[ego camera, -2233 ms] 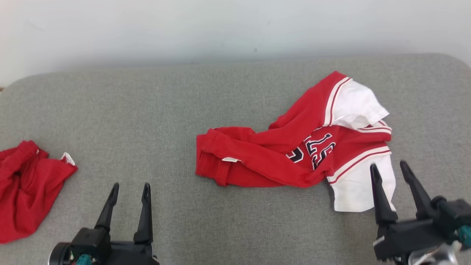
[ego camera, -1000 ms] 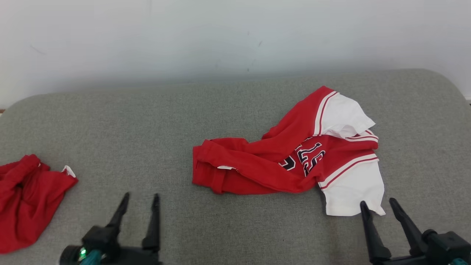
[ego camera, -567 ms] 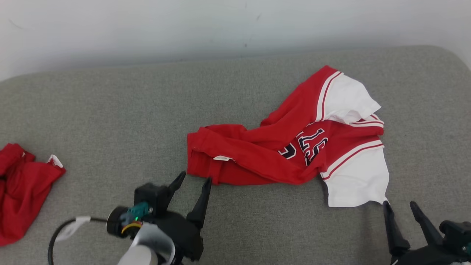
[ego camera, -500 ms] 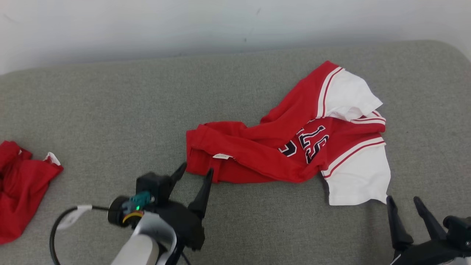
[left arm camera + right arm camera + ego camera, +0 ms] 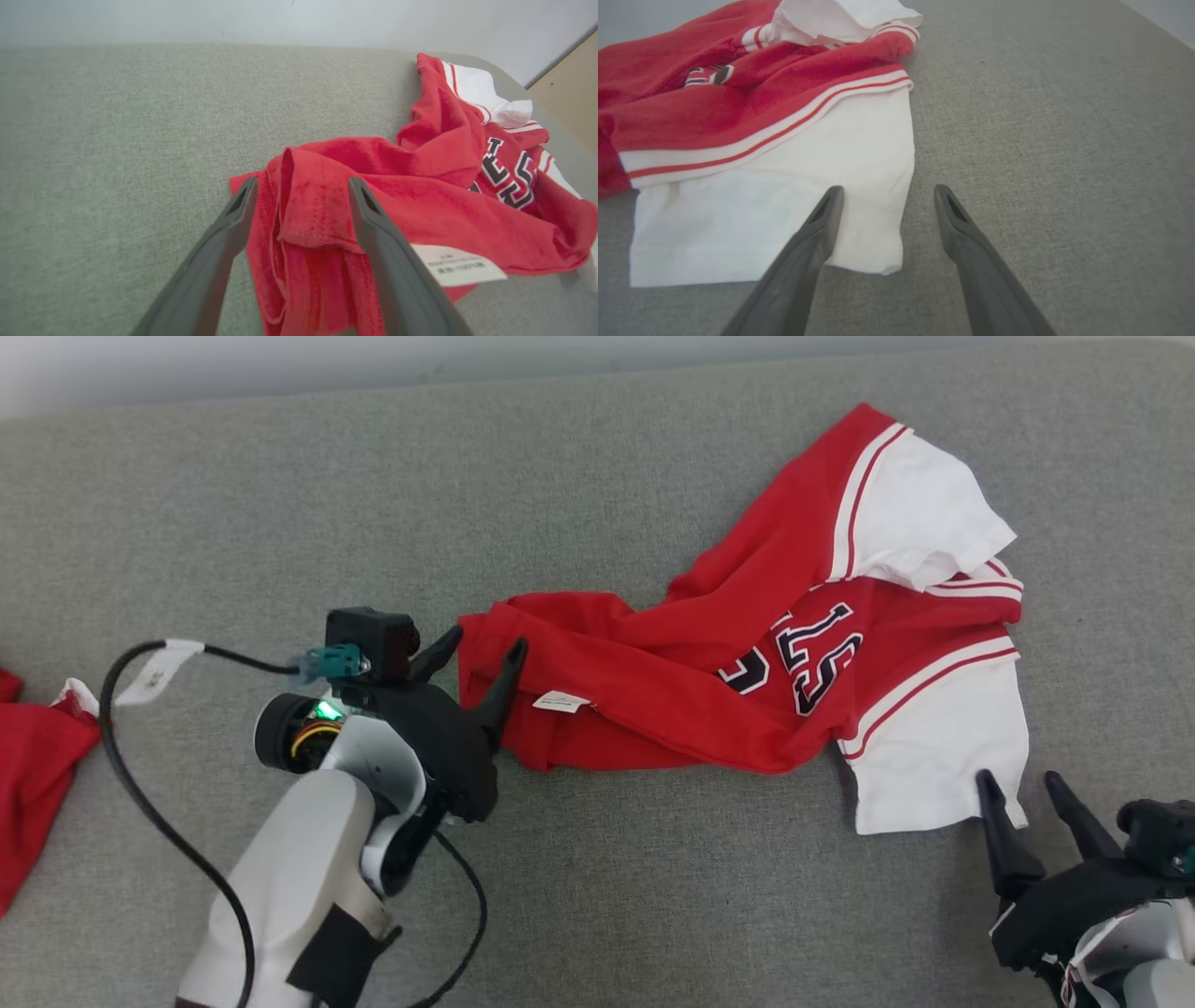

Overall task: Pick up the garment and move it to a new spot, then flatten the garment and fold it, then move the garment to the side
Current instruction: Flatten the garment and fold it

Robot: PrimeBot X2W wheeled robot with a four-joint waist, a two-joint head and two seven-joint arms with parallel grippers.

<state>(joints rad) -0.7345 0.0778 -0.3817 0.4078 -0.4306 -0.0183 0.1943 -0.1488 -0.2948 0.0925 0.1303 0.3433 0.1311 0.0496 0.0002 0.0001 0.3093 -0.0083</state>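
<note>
The left gripper should next pick up the garment by the raised fold at its red hem corner, because the crumpled body [image 5: 683,700] lies loose on the table [image 5: 653,896].
The garment [image 5: 672,700] is a red jersey with white sleeves and dark letters, lying crumpled on the grey cushion [image 5: 653,896]. My left gripper [image 5: 487,637] is open at the garment's left end, its fingers standing on either side of a fold of the red hem. In the left wrist view that hem fold [image 5: 308,205] rises between the fingers of the left gripper [image 5: 303,182]. My right gripper [image 5: 1016,777] is open at the near corner of the lower white sleeve [image 5: 934,747]. The right wrist view has the sleeve corner [image 5: 878,252] between the fingers of the right gripper [image 5: 888,189].
A second red cloth [image 5: 37,775] lies at the cushion's left edge. A black cable [image 5: 140,784] loops from my left wrist over the cushion. A pale wall [image 5: 280,364] runs along the back. A tan panel [image 5: 570,93] stands beyond the cushion's far right corner.
My left gripper has moved forward and right to the garment's left hem, which it now straddles. The camera has tilted down. The right gripper has moved down to the sleeve corner.
</note>
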